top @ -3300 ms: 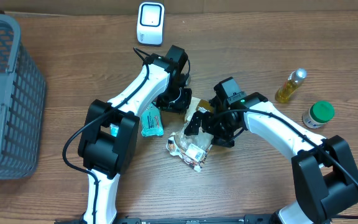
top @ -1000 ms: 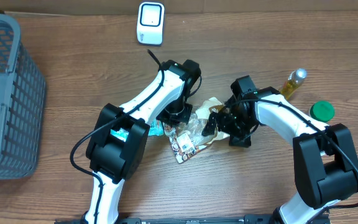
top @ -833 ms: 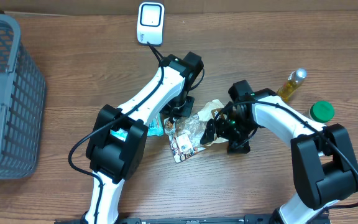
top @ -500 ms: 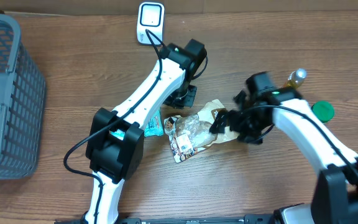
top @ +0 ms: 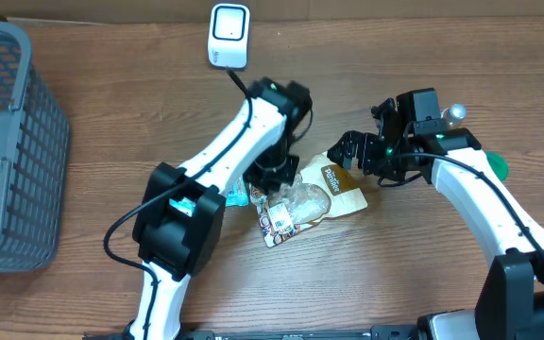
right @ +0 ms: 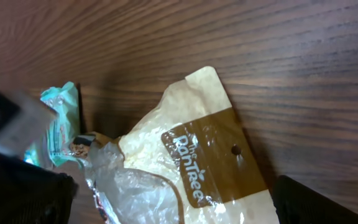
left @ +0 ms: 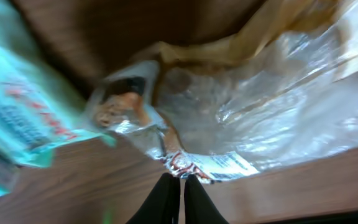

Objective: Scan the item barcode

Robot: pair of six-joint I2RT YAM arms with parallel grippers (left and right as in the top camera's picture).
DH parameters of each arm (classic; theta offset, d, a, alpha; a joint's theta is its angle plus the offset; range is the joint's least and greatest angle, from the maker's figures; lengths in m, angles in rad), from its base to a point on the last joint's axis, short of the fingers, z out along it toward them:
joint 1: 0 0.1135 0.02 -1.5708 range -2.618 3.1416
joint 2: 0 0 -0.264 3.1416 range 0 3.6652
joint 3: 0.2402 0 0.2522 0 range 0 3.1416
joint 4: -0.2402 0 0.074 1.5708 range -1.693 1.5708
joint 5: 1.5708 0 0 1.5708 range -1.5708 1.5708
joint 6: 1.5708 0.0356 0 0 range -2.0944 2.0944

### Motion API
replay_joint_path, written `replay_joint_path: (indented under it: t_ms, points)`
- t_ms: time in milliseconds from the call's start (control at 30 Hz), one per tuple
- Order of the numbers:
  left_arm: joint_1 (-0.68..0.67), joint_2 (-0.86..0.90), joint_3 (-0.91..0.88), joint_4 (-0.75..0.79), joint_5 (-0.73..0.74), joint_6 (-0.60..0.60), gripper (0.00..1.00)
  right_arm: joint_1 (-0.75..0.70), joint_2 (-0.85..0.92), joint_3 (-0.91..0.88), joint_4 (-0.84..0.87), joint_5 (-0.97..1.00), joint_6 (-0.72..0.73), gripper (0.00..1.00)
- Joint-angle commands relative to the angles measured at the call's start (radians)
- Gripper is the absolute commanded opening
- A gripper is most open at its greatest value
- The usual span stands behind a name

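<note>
My left gripper should next move away from the snack bag's printed end beside the label; its brown end stays free for my right gripper.
A cream-and-brown snack bag [top: 344, 182] lies flat mid-table, with a clear crinkled window [top: 297, 204] and a printed label at its lower edge [left: 219, 164]. The white scanner [top: 229, 36] stands at the back edge. My left gripper [top: 277, 176] hovers over the snack bag's left end, shut with nothing between its fingertips [left: 178, 180], just short of the label. My right gripper [top: 355, 151] hangs open above and to the right of the cream-and-brown bag [right: 191, 146], holding nothing; its wide-spread fingers [right: 316, 202] frame the bag.
A teal packet [top: 233, 194] lies against the left side of the snack bag, partly under my left arm. A grey basket [top: 8, 151] fills the left edge. A yellow bottle [top: 454, 113] and a green-lidded jar [top: 496, 167] stand at the right, partly behind my right arm.
My right gripper has drawn back up and to the right off the snack bag, leaving the cream-and-brown bag uncovered. My left gripper swung toward the scanner, then came back over the snack bag.
</note>
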Motion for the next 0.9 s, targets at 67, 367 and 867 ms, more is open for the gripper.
replay_joint_path:
  t_ms: [67, 367, 867]
  points:
    - [-0.024, -0.015, -0.098, 0.067, 0.017, -0.010, 0.11, 0.000, 0.062, 0.016, 0.008, 0.023, -0.005, 1.00]
    - [0.002, -0.015, -0.117, 0.240, -0.039, -0.010, 0.23, 0.000, 0.139, 0.014, -0.051, -0.034, -0.005, 1.00]
    - [0.058, -0.039, 0.071, 0.113, 0.016, 0.021, 0.04, -0.003, 0.140, -0.030, -0.030, -0.038, -0.004, 1.00]
